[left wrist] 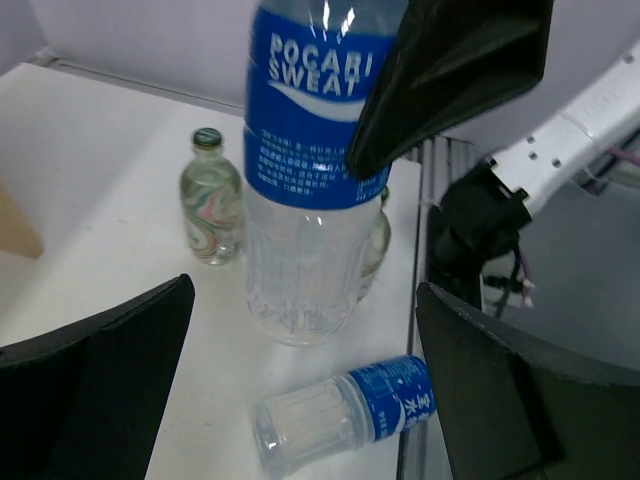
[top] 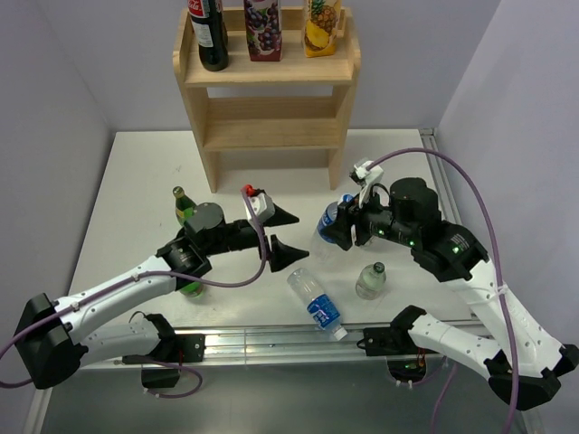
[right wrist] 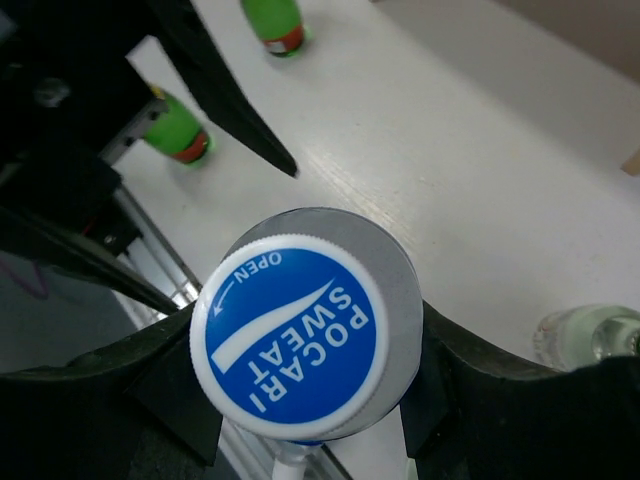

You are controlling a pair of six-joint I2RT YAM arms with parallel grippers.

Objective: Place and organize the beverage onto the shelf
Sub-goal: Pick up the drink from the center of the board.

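I should next use my left gripper to stand the upright Pocari Sweat bottle on the shelf (top: 268, 99), grabbing it around its lower body (top: 323, 240), below the right gripper.
The wooden shelf (top: 268, 99) stands at the back of the table. A cola bottle (top: 210, 36), a grape carton (top: 263, 32) and a pineapple carton (top: 322, 27) stand on its top board. My right gripper (top: 336, 226) (right wrist: 310, 385) is shut on an upright Pocari Sweat bottle (top: 327, 221) (left wrist: 300, 180) (right wrist: 290, 340), holding it around the blue label. Whether the bottle's base touches the table I cannot tell. My left gripper (top: 291, 235) (left wrist: 310, 400) is open and holds nothing. It points at the Pocari bottle from the left, and a small water bottle (left wrist: 345, 410) (top: 315, 303) lies on its side below it.
A small clear glass bottle (top: 371, 280) (left wrist: 212, 200) (right wrist: 590, 335) stands near the right arm. Two green bottles (top: 185, 206) (right wrist: 178, 130) stand by the left arm, one of them partly under it. A metal rail (top: 271, 342) runs along the table's near edge.
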